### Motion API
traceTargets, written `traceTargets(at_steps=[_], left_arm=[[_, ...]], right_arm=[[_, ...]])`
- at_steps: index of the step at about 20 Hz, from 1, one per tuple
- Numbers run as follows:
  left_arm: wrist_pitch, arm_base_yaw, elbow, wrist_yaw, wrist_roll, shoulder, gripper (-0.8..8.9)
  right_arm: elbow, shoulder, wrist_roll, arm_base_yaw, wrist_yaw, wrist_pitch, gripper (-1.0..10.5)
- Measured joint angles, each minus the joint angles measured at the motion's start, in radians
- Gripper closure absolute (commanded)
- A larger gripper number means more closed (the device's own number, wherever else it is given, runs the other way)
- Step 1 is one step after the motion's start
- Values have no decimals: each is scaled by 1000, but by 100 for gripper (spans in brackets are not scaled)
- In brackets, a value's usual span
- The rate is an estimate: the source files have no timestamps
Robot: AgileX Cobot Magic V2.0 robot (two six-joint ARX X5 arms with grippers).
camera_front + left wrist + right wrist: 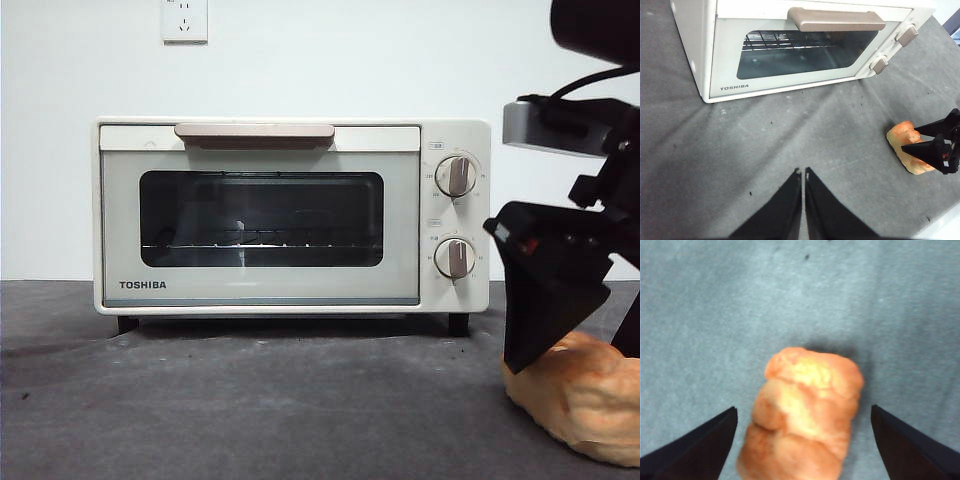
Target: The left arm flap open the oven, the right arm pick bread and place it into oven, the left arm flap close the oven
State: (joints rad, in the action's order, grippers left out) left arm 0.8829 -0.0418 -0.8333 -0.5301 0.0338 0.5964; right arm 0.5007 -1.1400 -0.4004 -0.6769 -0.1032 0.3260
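Note:
I need to grab the bread across its narrow middle (802,422) with my right gripper next, because the bread's length (812,371) reaches past the gap between the open fingers.
The cream-white oven (260,290) stands at the back of the grey table with its dark glass door closed and its beige handle (255,134) at the top. To its right, near the front, lies the golden-orange bread (585,405). My right gripper (578,350) is low over the bread, open, one jaw on each side of the loaf (805,415) without touching it. In the left wrist view my left gripper (803,171) is shut and empty, hovering above bare table in front of the oven (725,55), well apart from the bread (902,142).
Two round knobs (456,176) sit on the oven's right panel. A wire rack (260,240) shows through the glass. A wall socket (184,20) is above the oven. The table's edge (945,225) runs close to the bread.

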Motion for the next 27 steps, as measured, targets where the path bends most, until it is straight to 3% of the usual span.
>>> traceTargets(at_steps=[6, 10, 17, 22, 27], left_arm=[[0, 0, 0, 0, 0, 0, 797], [0, 0, 0, 0, -2, 0, 797], [-45, -37, 0, 0, 4, 0, 796], [-198, -110, -11, 1, 86, 48, 795], [-299, -232, -106, 127, 119, 231, 795]], right_arm=[[0, -11, -21, -5, 0, -2, 764], [0, -11, -25, -5, 0, -2, 816], [16, 121, -26, -5, 2, 23, 821], [96, 262, -15, -5, 1, 131, 820], [197, 335, 7, -5, 1, 208, 820]])
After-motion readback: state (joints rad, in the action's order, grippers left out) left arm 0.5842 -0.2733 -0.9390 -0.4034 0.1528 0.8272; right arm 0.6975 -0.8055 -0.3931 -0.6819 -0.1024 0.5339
